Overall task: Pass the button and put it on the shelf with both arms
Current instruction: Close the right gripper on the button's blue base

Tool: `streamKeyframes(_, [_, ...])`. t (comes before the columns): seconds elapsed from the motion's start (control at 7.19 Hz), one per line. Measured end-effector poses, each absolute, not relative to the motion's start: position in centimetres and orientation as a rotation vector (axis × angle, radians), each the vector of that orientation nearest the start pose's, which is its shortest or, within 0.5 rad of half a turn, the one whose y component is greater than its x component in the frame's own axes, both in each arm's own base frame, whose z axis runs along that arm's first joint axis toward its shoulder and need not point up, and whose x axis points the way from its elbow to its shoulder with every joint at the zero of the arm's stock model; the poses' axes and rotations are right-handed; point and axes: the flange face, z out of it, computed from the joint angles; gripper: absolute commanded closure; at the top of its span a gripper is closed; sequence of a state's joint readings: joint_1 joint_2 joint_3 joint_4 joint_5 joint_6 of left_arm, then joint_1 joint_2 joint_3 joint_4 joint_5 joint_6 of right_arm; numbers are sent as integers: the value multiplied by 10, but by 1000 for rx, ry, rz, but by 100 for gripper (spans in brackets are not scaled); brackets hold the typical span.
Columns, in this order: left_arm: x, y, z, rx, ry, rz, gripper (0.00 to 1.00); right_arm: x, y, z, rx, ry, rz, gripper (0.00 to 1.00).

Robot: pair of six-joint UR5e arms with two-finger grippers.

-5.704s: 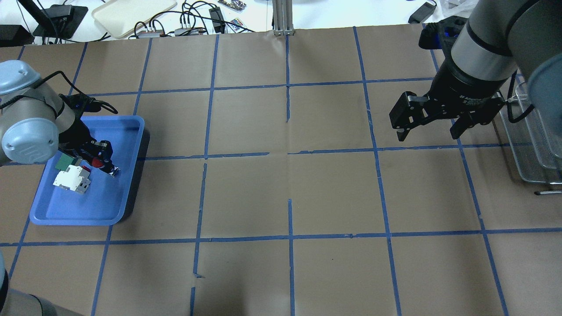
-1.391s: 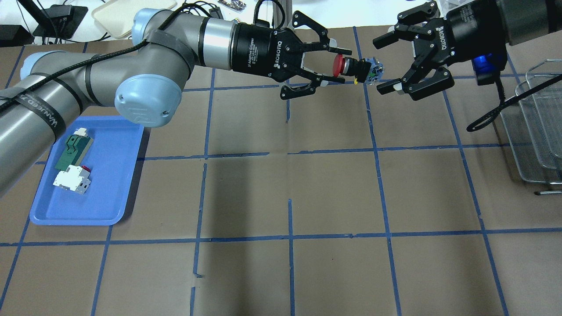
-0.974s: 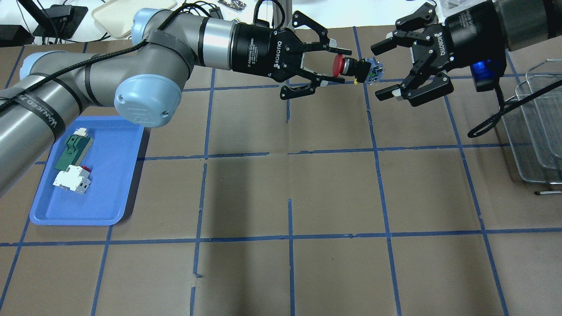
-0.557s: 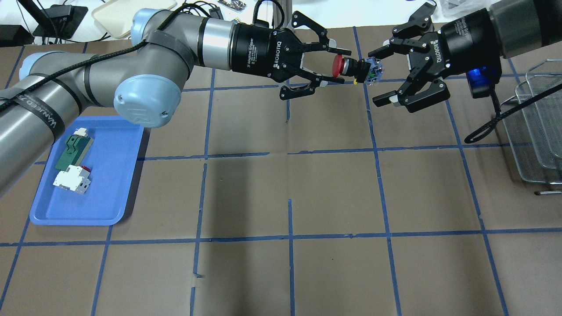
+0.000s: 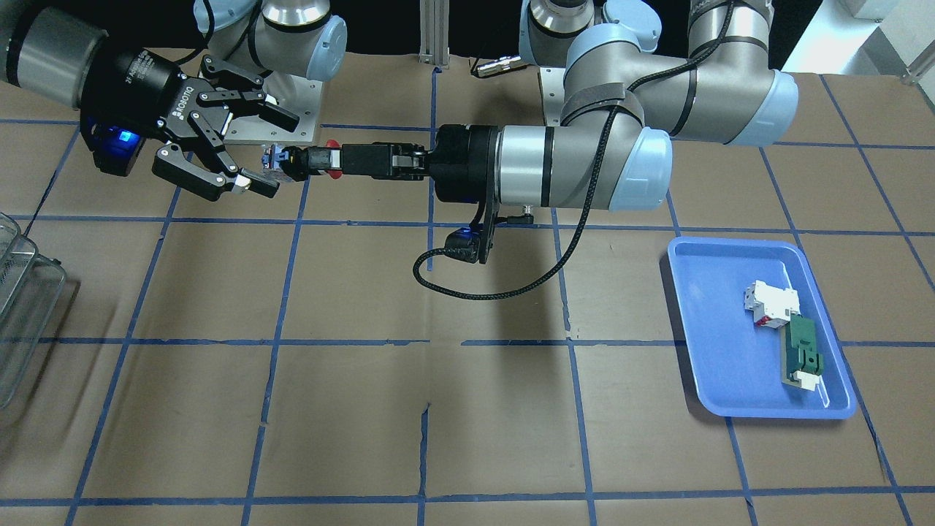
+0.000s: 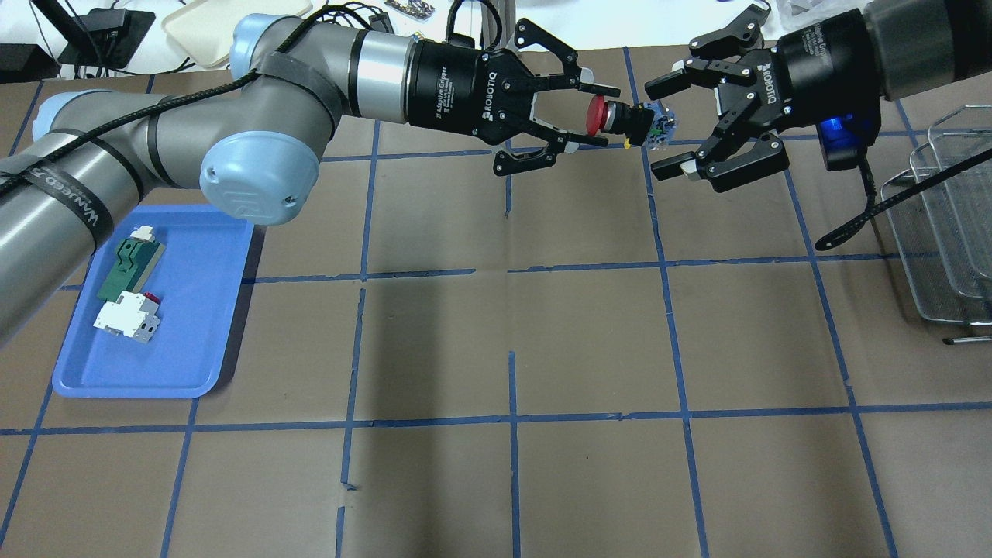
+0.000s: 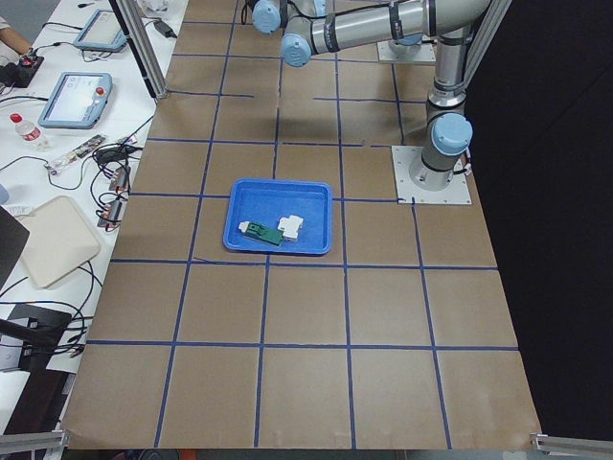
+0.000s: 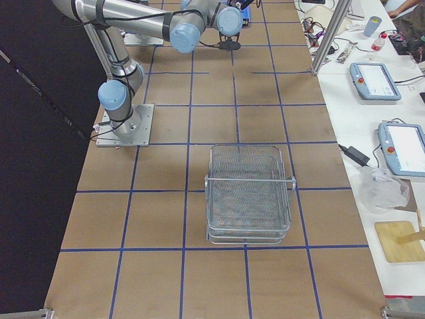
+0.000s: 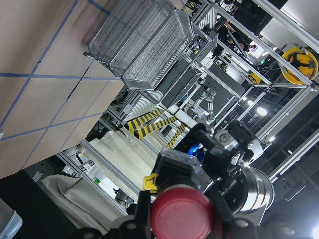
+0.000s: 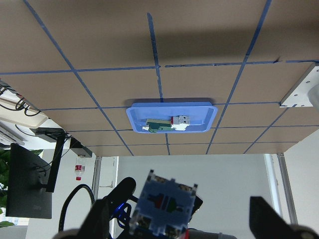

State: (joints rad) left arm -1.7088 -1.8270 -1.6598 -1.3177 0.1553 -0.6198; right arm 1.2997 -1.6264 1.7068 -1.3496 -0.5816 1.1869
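Observation:
The right gripper grabs the button by its blue-grey base [image 5: 273, 163] next, to pass the button on. Then the button goes on the wire shelf [image 5: 26, 302].
The button [image 6: 620, 118], with a red cap, black body and blue-grey base, is held level in the air over the far middle of the table. My left gripper [image 6: 595, 116] is shut on its red cap end. My right gripper [image 6: 668, 122] is open, its two fingers above and below the blue-grey base without touching it. The front-facing view shows the same: button [image 5: 307, 157], left gripper [image 5: 332, 159], right gripper [image 5: 270, 153]. The right wrist view shows the base [image 10: 164, 204] close up. The wire shelf [image 6: 942, 232] stands at the table's right edge.
A blue tray [image 6: 194, 372] at the left holds a white-and-red block [image 6: 128, 319] and a green flat part [image 6: 128, 267]. A black cable [image 6: 868, 209] hangs from the right wrist near the shelf. Brown paper with blue tape lines covers the table.
The left gripper took the button from the tray and carried it to the far middle. Over the last second the right gripper moved left until its open fingers flank the base.

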Motion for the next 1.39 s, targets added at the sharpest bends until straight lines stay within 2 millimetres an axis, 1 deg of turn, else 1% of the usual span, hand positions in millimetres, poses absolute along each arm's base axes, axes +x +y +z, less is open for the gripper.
streamKeyframes(0.14, [-309, -537, 416, 489, -1699, -635, 100, 90, -487, 472, 1630, 1547, 843, 36])
streamKeyframes(0.28, [-309, -537, 417, 488, -1699, -634, 100, 90, -485, 472, 1629, 1546, 843, 65])
streamKeyframes(0.42, [-309, -537, 417, 488, -1699, -634, 100, 91, -483, 474, 1627, 1548, 838, 78])
streamKeyframes(0.56, [-309, -537, 417, 488, -1700, -633, 100, 91, -480, 477, 1623, 1550, 830, 81])
streamKeyframes(0.7, [-309, -537, 417, 487, -1701, -633, 95, 92, -479, 480, 1619, 1553, 824, 84])
streamKeyframes(0.83, [-308, -537, 418, 487, -1703, -631, 28, 92, -478, 480, 1617, 1554, 822, 87])
streamKeyframes(0.97, [-308, -536, 418, 486, -1705, -629, 15, 92, -478, 481, 1615, 1555, 820, 87])
streamKeyframes(1.11, [-308, -536, 419, 485, -1707, -627, 0, 92, -478, 481, 1613, 1556, 819, 88])
streamKeyframes(1.25, [-308, -535, 420, 484, -1708, -626, 0, 92, -478, 481, 1613, 1556, 818, 90])
streamKeyframes(1.39, [-308, -535, 421, 484, -1708, -624, 0, 91, -478, 481, 1612, 1556, 816, 97])
